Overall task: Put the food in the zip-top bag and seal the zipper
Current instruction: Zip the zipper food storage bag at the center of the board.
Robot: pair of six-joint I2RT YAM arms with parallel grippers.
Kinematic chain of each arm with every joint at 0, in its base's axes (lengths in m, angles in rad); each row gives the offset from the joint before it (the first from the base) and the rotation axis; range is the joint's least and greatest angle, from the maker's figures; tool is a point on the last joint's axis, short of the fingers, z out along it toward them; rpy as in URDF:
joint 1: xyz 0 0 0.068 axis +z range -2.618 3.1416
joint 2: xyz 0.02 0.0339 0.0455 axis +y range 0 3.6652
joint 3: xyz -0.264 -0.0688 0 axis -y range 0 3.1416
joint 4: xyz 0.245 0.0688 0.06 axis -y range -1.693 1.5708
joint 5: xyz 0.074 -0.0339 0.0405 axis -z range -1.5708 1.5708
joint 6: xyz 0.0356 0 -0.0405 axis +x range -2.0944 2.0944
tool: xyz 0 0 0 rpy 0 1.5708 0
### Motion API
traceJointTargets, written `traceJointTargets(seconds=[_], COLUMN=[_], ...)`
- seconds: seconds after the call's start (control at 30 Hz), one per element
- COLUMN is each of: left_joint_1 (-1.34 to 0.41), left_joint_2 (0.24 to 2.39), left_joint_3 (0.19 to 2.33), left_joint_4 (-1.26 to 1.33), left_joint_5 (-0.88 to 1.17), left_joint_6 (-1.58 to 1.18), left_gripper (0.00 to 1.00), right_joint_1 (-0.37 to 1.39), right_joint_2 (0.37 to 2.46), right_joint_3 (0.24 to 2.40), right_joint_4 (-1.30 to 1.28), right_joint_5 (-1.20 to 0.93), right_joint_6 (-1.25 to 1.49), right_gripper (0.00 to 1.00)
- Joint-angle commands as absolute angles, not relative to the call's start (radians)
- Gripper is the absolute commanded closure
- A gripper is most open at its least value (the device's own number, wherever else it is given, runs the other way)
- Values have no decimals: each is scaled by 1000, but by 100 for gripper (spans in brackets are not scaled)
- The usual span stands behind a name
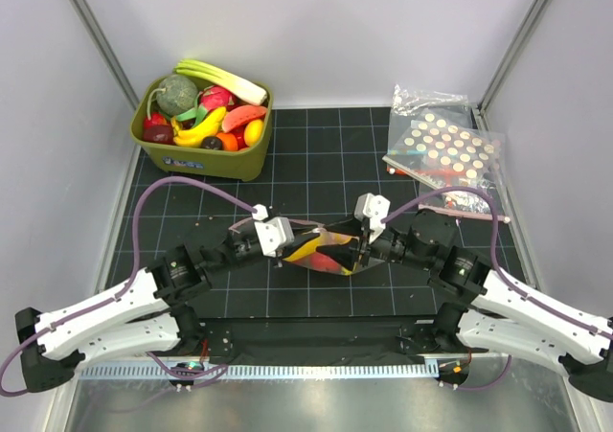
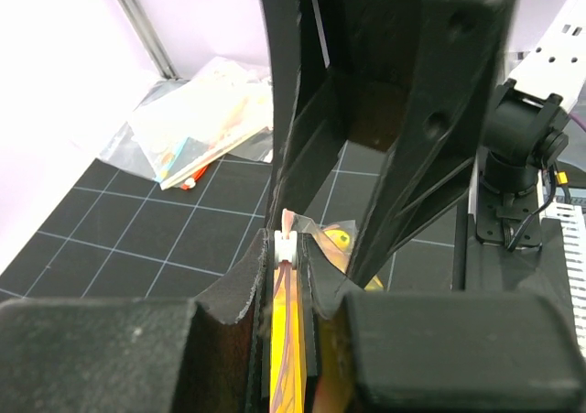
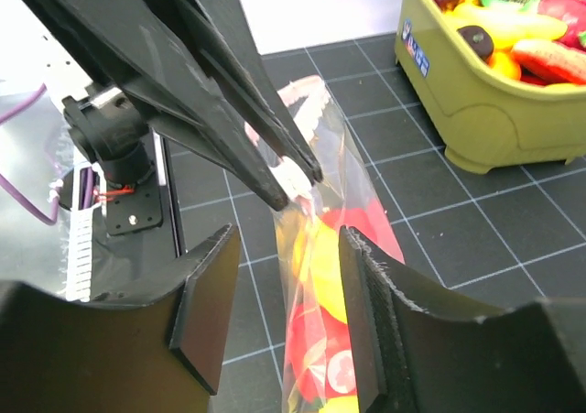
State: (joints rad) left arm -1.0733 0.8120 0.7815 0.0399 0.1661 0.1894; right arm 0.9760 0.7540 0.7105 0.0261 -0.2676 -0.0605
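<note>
I will pinch the zip-top bag's side edge just below the white slider with my right gripper next. My left gripper will then be free to seal the zipper.
The zip-top bag hangs between my two grippers above the middle of the mat. Inside it are yellow food and red food. My left gripper is shut on the bag's top edge, pinching the pinkish zipper at its white slider. My right gripper is open with its pads on either side of the bag. A clear gap shows at its left pad. The bag lies close to its right pad.
An olive bin full of toy produce stands at the back left. Clear bags with rows of dots lie at the back right. Grey walls enclose the mat on three sides.
</note>
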Motion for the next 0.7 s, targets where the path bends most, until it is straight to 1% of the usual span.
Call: traceJointTargets(seconds=[0.0, 0.17, 0.27, 0.3, 0.33, 0.37, 0.4, 0.53, 0.67], left_joint_1=[-1077, -1077, -1077, -1077, -1077, -1077, -1077, -1077, -1077], left_joint_2=[788, 793, 804, 807, 813, 813, 816, 821, 827], left_joint_3=[808, 811, 818, 819, 821, 824, 824, 824, 821], left_joint_4=[101, 100, 95, 91, 89, 87, 86, 86, 89], left_joint_5=[199, 270, 290, 294, 299, 298, 292, 221, 127], left_joint_6=[176, 175, 175, 173, 175, 175, 175, 169, 164], left_gripper=[100, 100, 100, 100, 100, 100, 100, 100, 100], right_joint_1=[980, 980, 980, 980, 980, 980, 980, 980, 980], right_joint_2=[784, 793, 772, 766, 762, 753, 750, 733, 701], right_joint_3=[726, 724, 712, 709, 709, 709, 707, 695, 661], right_joint_4=[77, 100, 117, 118, 118, 118, 120, 143, 184], right_joint_5=[-249, -236, -221, -218, -216, -218, -218, -166, -56], right_joint_6=[-78, -69, -61, -60, -60, -58, -57, -38, -3], right_gripper=[47, 56, 63, 72, 89, 96, 99, 99, 99])
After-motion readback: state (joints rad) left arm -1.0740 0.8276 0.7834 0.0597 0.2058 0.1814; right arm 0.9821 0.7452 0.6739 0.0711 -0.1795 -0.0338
